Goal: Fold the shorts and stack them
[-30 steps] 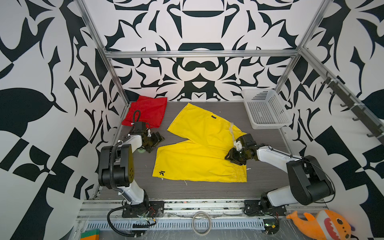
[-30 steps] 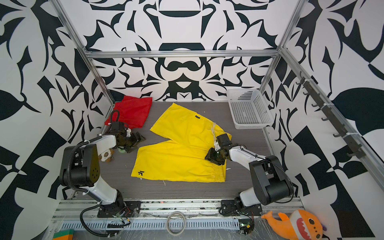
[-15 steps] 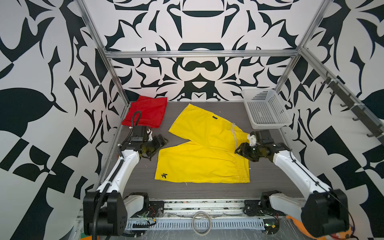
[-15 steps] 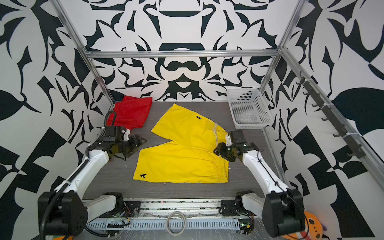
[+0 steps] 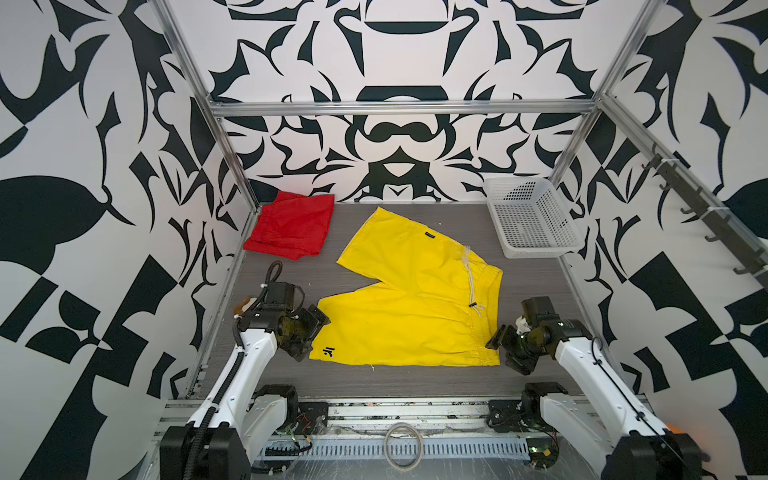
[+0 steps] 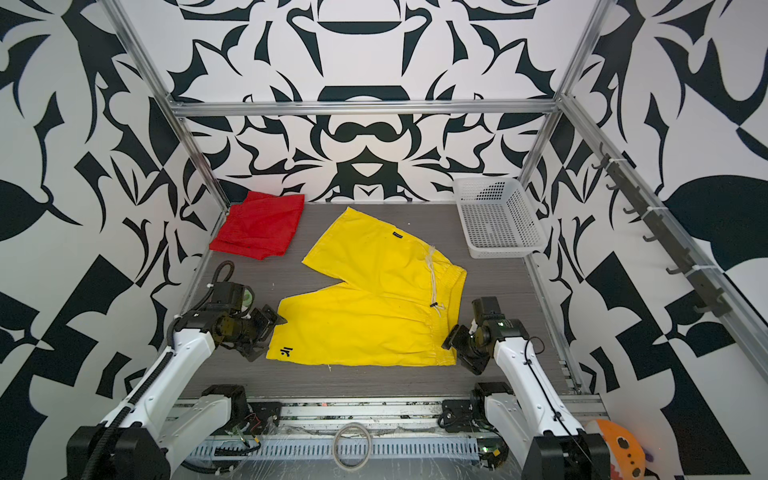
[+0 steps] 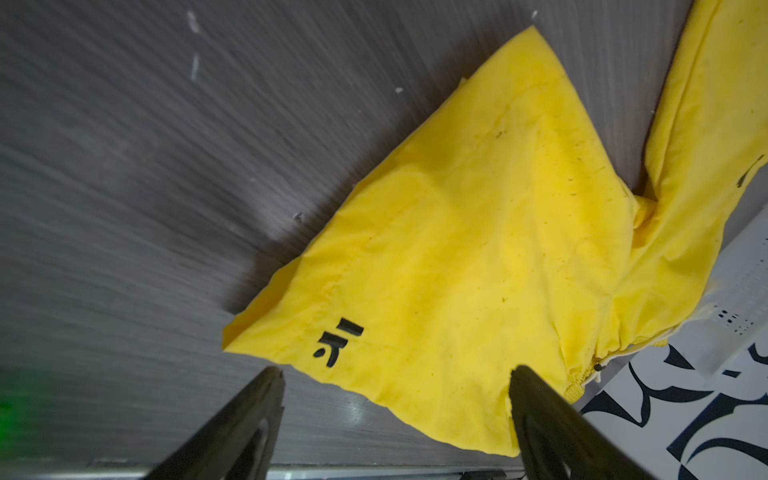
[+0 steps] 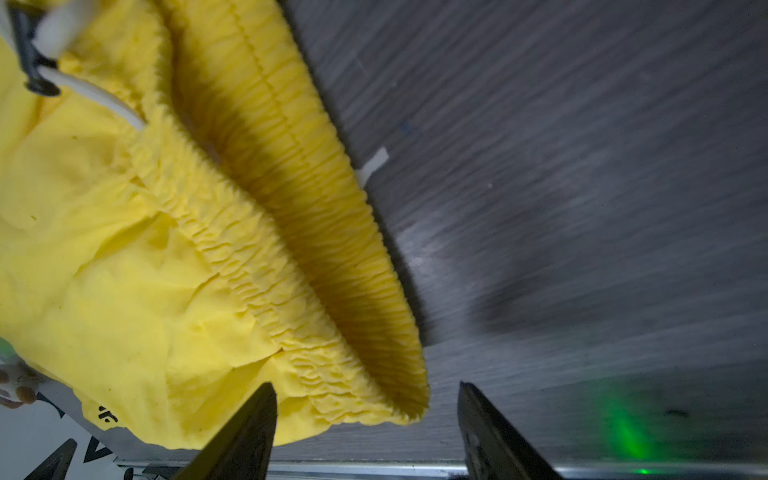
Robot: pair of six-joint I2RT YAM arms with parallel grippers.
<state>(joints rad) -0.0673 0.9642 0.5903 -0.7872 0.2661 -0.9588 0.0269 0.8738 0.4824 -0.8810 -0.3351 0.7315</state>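
Note:
My right gripper should next grab the yellow shorts (image 5: 407, 307) by the near corner of the gathered waistband. Then it can fold the near leg over the far one.
The yellow shorts (image 5: 407, 307) (image 6: 374, 307) lie spread flat mid-table, legs pointing left, waistband and white drawstring (image 5: 469, 278) at the right. The red shorts (image 5: 291, 226) (image 6: 259, 226) sit folded in the far left corner. My left gripper (image 5: 313, 338) (image 7: 395, 370) is open at the near leg's hem, by the dark logo (image 7: 338, 347), with the hem corner just outside its fingers. My right gripper (image 5: 503, 353) (image 8: 365, 384) is open at the near corner of the gathered waistband (image 8: 311, 208); the corner lies between its fingers. Neither holds any cloth.
A white perforated basket (image 5: 530, 222) stands at the far right corner. An orange plush shark (image 6: 619, 449) lies outside the frame at the front right. A metal rail (image 5: 395, 409) runs along the table's front edge, with a loose ring (image 5: 402, 444) beyond it.
Both grippers have come toward the front. The right one left the drawstring area, widened and now sits at the waistband's near corner. The left one moved to the near leg's hem.

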